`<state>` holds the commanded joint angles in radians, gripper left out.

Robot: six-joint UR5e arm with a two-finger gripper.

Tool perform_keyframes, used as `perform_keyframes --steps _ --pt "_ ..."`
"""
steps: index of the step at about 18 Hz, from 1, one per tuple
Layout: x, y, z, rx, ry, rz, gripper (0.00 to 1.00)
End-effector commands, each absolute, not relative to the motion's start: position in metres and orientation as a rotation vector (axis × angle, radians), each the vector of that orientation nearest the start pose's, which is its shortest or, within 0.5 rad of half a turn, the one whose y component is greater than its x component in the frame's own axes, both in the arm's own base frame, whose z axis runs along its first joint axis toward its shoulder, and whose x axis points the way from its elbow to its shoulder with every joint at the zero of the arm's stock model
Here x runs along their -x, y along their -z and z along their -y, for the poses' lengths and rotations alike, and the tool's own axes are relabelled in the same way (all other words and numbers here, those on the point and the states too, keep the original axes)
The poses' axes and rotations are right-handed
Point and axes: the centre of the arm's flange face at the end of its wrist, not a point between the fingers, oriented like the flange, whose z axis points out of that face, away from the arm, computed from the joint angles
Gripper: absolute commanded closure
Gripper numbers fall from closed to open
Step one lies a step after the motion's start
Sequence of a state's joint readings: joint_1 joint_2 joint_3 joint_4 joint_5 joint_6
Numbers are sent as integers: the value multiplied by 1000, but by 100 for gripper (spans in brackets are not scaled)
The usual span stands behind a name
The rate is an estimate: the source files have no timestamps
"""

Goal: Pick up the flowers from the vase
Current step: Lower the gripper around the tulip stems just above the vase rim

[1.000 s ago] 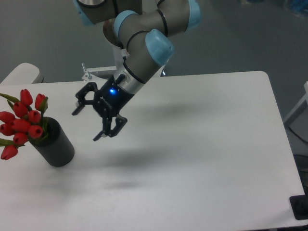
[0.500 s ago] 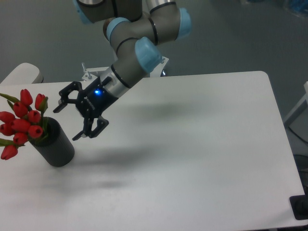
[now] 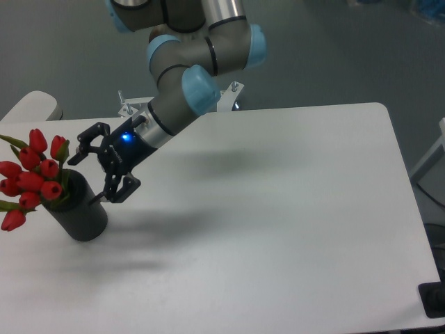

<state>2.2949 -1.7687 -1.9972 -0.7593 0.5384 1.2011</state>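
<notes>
Next, my gripper grabs the red tulips by their green stems to pick the flowers [image 3: 31,177] from the vase [image 3: 80,209].
The flowers [image 3: 31,177], a bunch of red tulip buds with green stems and leaves, lean out to the left from the vase [image 3: 80,209], a dark matte cylinder at the table's left side. My gripper [image 3: 83,175] is open, its two black fingers spread wide, one fingertip near the top buds and the other by the vase's right rim. It sits just right of the bunch, with nothing between its fingers. Whether a fingertip touches the vase cannot be told.
The white table [image 3: 278,223] stretches right and toward the front. A pale rounded object [image 3: 31,106] sits off the table's far left corner. A metal bracket [image 3: 132,108] stands at the back edge behind the arm. A dark item [image 3: 434,300] shows at the lower right.
The arm has swung left and slightly down, carrying the open gripper from mid-table to right beside the vase and flowers. The flowers and vase have not moved.
</notes>
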Motion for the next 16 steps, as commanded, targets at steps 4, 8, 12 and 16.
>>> perform_keyframes --steps 4,8,12,16 --pt "162 -317 -531 2049 544 -639 0" --pt "152 -315 -533 2049 561 -654 0" --pt "147 -313 -537 2046 567 -666 0" --pt "139 -309 -543 2045 584 -683 0"
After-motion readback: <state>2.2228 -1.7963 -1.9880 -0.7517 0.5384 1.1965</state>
